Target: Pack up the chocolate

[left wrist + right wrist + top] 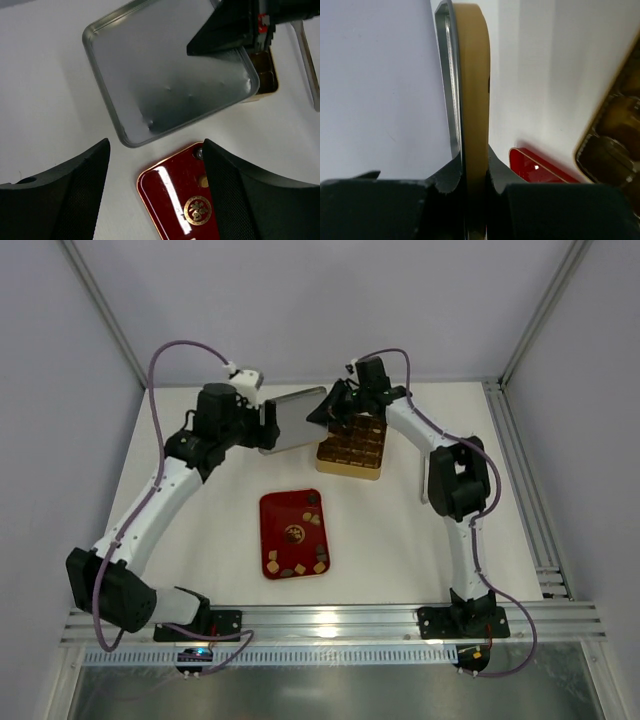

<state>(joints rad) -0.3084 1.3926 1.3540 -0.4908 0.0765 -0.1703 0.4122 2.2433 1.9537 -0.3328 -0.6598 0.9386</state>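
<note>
My left gripper will turn the lid's silver inside onto the tin [352,448], so it will grab the lid by its free rim [267,430], on the side facing my base.
Several small chocolate pieces [300,567], dark brown and tan, lie on a flat red tray [285,520] in the middle of the table. A square gold tin [352,448] with grid compartments stands behind it. My right gripper [326,408] is shut on the rim of the tin's lid [295,418] and holds it tilted beside the tin; the right wrist view shows the lid [474,75] edge-on between the jaws of the right gripper [472,160]. My left gripper [267,427] is open and empty by the lid's left edge. In the left wrist view the left gripper [155,200] frames the red tray [170,195].
The lid's silver inside [170,75] faces the left wrist camera, with the tin [265,75] behind it. Grey walls enclose the table on three sides. A metal rail [520,470] runs along the right edge.
</note>
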